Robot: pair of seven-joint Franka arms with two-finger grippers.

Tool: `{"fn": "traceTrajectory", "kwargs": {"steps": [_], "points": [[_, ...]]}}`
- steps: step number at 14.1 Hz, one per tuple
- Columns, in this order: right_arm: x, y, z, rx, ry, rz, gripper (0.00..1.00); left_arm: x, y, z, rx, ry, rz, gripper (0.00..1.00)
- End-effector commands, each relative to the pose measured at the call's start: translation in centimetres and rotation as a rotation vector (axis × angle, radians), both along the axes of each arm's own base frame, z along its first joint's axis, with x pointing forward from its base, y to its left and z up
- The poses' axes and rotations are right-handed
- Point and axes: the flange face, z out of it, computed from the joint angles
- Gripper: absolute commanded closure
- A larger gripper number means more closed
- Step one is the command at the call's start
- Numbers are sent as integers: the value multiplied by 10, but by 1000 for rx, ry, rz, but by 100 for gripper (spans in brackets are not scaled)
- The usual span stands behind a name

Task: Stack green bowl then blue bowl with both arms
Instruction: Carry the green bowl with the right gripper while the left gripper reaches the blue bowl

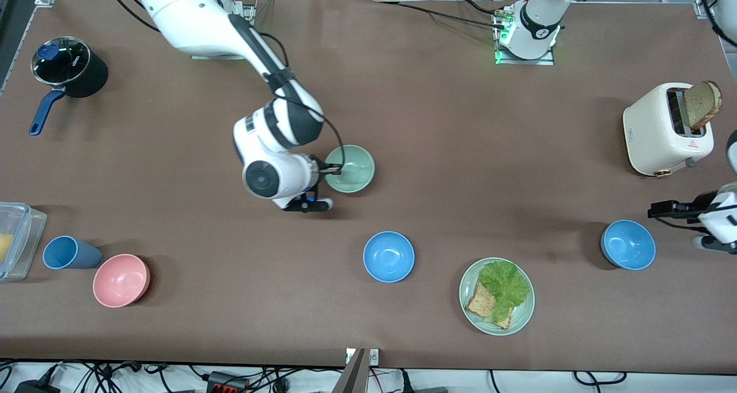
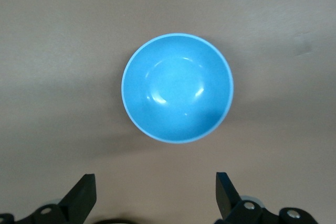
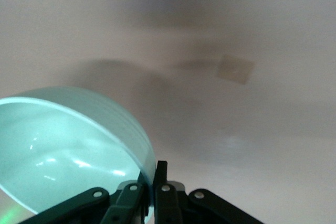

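Observation:
The robot's left gripper next needs to pinch the blue bowl by its thin rim [image 1: 648, 231], because the blue bowl's round opening [image 1: 627, 244] is wider than the open fingers. Then it can stack the blue bowl.
The pale green bowl [image 1: 351, 169] is out in the middle of the table, and my right gripper [image 1: 333, 168] is shut on its rim. In the right wrist view the green bowl [image 3: 63, 145] looks tilted, its rim pinched in the right gripper [image 3: 153, 176]. One blue bowl [image 1: 388, 256] sits nearer the front camera than the green one. A second blue bowl [image 1: 628, 244] stands toward the left arm's end. My left gripper [image 1: 709, 242] hangs open beside it. The left wrist view shows that blue bowl [image 2: 177, 87] ahead of the left gripper [image 2: 156, 184], with nothing between its fingers [image 2: 84, 195].
A pale green plate [image 1: 469, 309] with lettuce and toast lies near the front edge between the blue bowls. A pink bowl [image 1: 121, 279], a blue cup [image 1: 68, 252] and a clear box [image 1: 17, 239] stand at the right arm's end. A pot [image 1: 72, 66] and a toaster [image 1: 662, 129] stand farther back.

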Motion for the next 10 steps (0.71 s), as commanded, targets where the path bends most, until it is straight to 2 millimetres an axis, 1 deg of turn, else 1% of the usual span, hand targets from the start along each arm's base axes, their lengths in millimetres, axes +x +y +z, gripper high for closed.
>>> {"fn": "traceTrajectory", "kwargs": {"steps": [1, 3, 4, 5, 6, 7, 9, 10], "points": [[-10, 25, -13, -14, 10, -41, 100, 9, 9, -33, 18, -9, -33, 0], [-27, 50, -24, -36, 0, -71, 100, 9, 28, -52, 19, -44, -48, 0], [-31, 57, -26, -39, -6, -75, 100, 12, 27, -60, 19, -58, -72, 0], [-33, 59, -31, -43, -4, -78, 100, 13, 31, -69, 21, -74, -82, 0], [-34, 59, -36, -47, 3, -79, 100, 11, 40, -75, 23, -84, -79, 0], [-37, 60, -37, -49, 8, -77, 100, 10, 45, -76, 23, -88, -79, 0], [-44, 63, -40, -56, 21, -66, 100, 9, 45, -83, 18, -80, -97, 0], [-44, 63, -40, -58, 27, -82, 85, 7, 47, -88, 12, -76, -108, 0]]}}
